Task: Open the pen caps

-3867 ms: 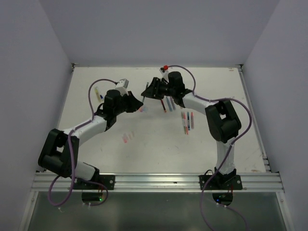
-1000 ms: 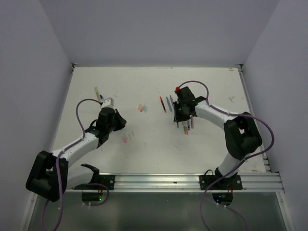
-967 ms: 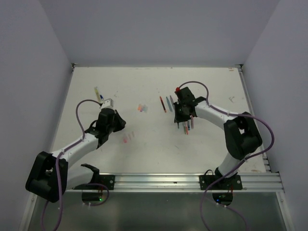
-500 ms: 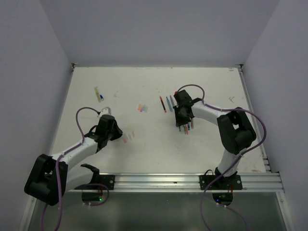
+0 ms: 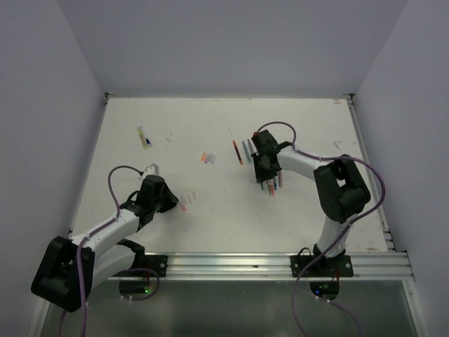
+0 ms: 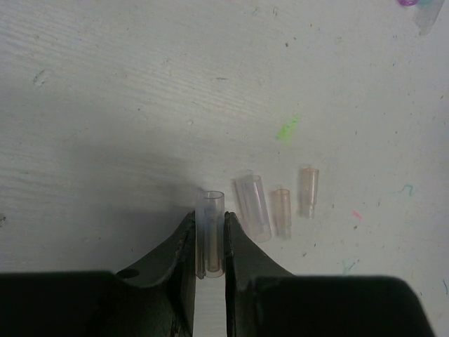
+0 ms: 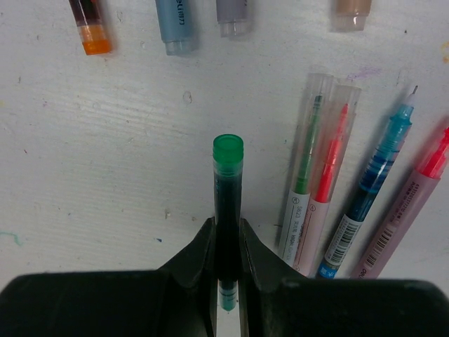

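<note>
The clear pen cap is just above the flat table beside the loose caps and would land there. My left gripper needs to let go of that pen cap.
In the left wrist view my left gripper (image 6: 209,217) is shut on a clear pen cap (image 6: 210,202), held just above the table. Three more loose clear caps (image 6: 252,208) lie right beside it. In the top view the left gripper (image 5: 167,199) sits at the near left next to those pinkish caps (image 5: 186,202). My right gripper (image 7: 228,223) is shut on a green pen (image 7: 228,175), whose green end points away from me. From above, the right gripper (image 5: 263,170) hangs over the cluster of pens (image 5: 274,184).
Right of the green pen lie two capped pens (image 7: 316,182), an uncapped blue pen (image 7: 375,182) and a pink one (image 7: 414,203). Several pen ends (image 7: 175,28) show beyond it. Small orange caps (image 5: 205,157) lie mid-table, and a yellow pen (image 5: 143,135) at the far left.
My left arm has drawn back toward the near edge with the clear cap, ending beside the loose caps. The right gripper has shifted slightly nearer over the pens, still holding the green pen.
</note>
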Controlling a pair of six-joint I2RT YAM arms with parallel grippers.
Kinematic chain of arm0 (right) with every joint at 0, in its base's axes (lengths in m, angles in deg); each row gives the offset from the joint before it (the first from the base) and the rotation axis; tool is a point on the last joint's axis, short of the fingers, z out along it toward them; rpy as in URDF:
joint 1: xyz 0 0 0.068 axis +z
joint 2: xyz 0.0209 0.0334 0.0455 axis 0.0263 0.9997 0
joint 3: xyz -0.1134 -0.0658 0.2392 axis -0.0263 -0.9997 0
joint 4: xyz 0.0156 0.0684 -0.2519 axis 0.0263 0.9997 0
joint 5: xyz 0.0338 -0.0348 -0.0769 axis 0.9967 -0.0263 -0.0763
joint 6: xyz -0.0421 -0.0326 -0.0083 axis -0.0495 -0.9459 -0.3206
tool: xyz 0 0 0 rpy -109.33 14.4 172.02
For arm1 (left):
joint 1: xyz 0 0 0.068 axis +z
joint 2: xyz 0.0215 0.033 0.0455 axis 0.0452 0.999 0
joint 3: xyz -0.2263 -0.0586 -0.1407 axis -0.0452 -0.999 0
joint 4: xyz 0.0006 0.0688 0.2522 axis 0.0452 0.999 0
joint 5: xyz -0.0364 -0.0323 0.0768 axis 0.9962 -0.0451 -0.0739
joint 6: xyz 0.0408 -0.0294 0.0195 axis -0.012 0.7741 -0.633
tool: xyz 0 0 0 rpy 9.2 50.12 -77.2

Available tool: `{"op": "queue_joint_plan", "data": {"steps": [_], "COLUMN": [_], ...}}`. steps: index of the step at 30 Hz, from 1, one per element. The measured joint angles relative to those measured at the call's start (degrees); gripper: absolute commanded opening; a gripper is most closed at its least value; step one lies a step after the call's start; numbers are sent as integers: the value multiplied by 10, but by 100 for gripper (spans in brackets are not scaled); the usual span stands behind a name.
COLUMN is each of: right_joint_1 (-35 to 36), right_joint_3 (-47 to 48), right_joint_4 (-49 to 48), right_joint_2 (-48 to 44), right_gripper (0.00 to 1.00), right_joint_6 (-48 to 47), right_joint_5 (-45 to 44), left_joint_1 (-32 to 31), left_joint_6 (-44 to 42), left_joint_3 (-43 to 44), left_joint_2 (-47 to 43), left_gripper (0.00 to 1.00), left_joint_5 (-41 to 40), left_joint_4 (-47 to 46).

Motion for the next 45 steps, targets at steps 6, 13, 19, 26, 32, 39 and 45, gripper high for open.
{"op": "queue_joint_plan", "data": {"steps": [6, 13, 19, 26, 32, 39, 45], "right_joint_1": [1, 1, 2, 2, 5, 11, 20], "right_joint_3": [0, 0, 0, -1, -5, -8, -8], "right_joint_4": [0, -5, -7, -8, -12, -9, 11], "right_joint_2": [0, 0, 0, 0, -5, -28, -89], "right_gripper": [20, 26, 27, 28, 28, 30, 36], "right_joint_6": [0, 0, 0, 0, -3, -5, -7], "right_joint_5": [-3, -2, -2, -2, -2, -2, -6], "left_joint_1": [0, 0, 0, 0, 0, 0, 0], "left_joint_6": [9, 10, 18, 23, 23, 21, 1], "left_joint_3": [-7, -12, -17, -17, -17, -11, 75], "left_joint_2": [-4, -7, -13, -20, -24, -41, -34], "left_gripper": [22, 34, 39, 48, 50, 58, 73], "left_joint_5": [8, 12, 15, 15, 14, -5, -67], "left_joint_4": [-8, -18, -25, -24, -21, 10, 90]}}
